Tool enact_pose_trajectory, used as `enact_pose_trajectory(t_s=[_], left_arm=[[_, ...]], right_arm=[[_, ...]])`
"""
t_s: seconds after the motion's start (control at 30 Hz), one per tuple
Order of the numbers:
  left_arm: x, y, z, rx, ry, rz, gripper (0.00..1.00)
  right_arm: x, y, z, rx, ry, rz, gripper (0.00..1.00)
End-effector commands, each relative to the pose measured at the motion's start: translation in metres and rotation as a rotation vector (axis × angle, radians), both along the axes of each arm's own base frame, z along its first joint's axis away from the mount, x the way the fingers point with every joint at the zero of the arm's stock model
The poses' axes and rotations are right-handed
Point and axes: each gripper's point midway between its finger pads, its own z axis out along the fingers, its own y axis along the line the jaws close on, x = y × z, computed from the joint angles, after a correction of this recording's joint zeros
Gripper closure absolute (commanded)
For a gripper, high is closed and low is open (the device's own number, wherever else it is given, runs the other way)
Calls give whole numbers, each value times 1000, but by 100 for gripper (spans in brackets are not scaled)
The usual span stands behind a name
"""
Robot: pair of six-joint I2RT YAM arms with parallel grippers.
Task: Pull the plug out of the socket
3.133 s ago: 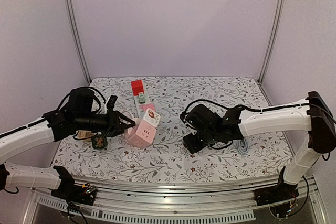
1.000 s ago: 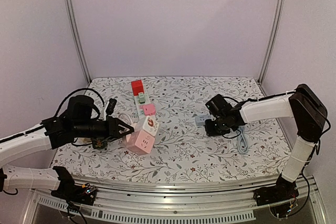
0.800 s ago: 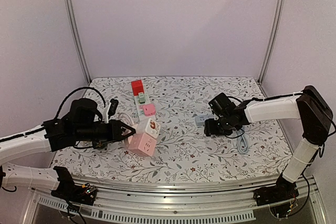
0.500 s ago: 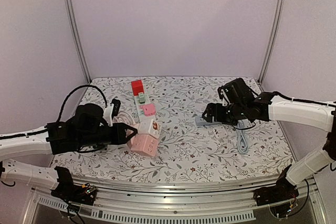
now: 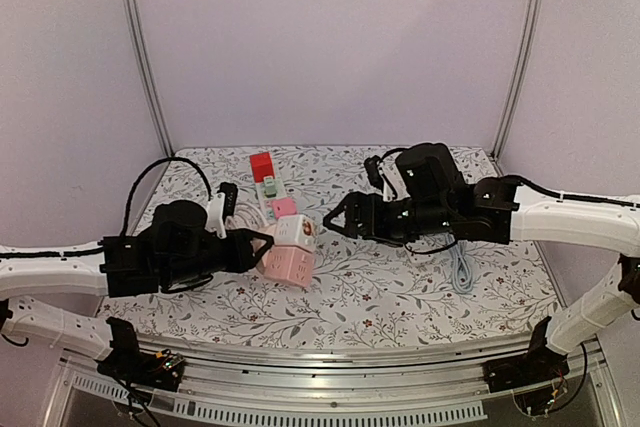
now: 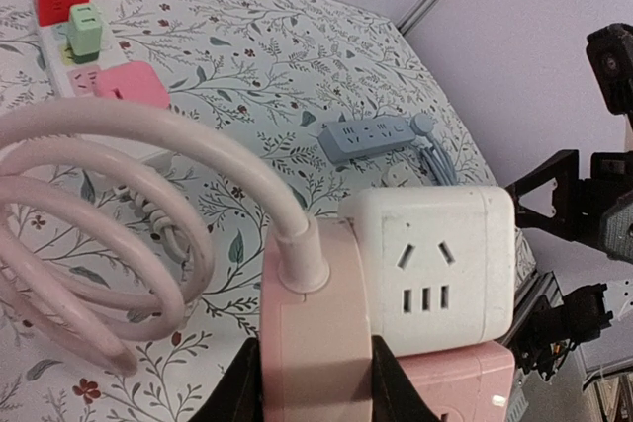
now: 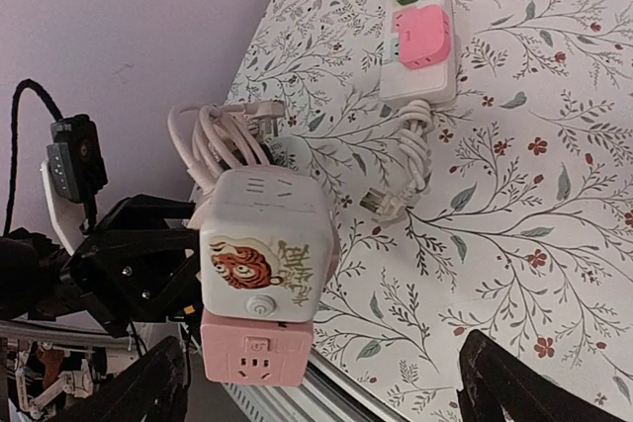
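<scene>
I will next pull the plug off the socket, my right gripper grabbing the white cube plug (image 5: pixel 292 232) across its opposite sides and leaving the pink cube free.
My left gripper (image 5: pixel 262 244) is shut on a flat pink socket body (image 6: pixel 316 333) with a coiled pale pink cord (image 6: pixel 109 234). A white cube plug (image 5: pixel 292 232) with a tiger sticker (image 7: pixel 262 244) sits joined on a pink cube (image 5: pixel 288 267), which also shows in the right wrist view (image 7: pixel 257 348). The stack is tilted, held well above the floral mat. My right gripper (image 5: pixel 335 220) is open and empty, just right of the white cube, apart from it. In the right wrist view its fingers (image 7: pixel 138 397) frame the stack from a distance.
A white power strip (image 5: pixel 268 197) carrying red, green and pink cubes lies at the back, with a loose white cable and plug (image 7: pixel 410 160) beside it. A grey-blue power strip (image 6: pixel 371 135) and its cable (image 5: pixel 460 272) lie on the right of the mat.
My right arm has risen to just beside the cube stack, jaws open. My left gripper has carried the stack a little to the right.
</scene>
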Motion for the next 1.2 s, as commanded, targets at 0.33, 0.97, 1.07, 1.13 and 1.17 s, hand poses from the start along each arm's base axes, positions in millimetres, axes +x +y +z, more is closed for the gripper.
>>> enact_pose_trajectory(t_s=[0.33,0.97,1.07,1.13,1.17], left_arm=[[0,-26,61,-222,-109,-17,96],[-5,-40,52,-232,-97,-64,96],[-5,-42,49,-234,-91,-70,96],[-6,-42,48,-234,-89,-71,96],[-6,-41,48,-234,-87,-68,97]], right_arm=[[-9,59,-3,61,43,103,2],[-4,92,-21,73,115,101,14],[-4,95,-21,80,120,101,24],[-4,94,-22,80,121,96,32],[-3,92,-23,80,117,88,34]])
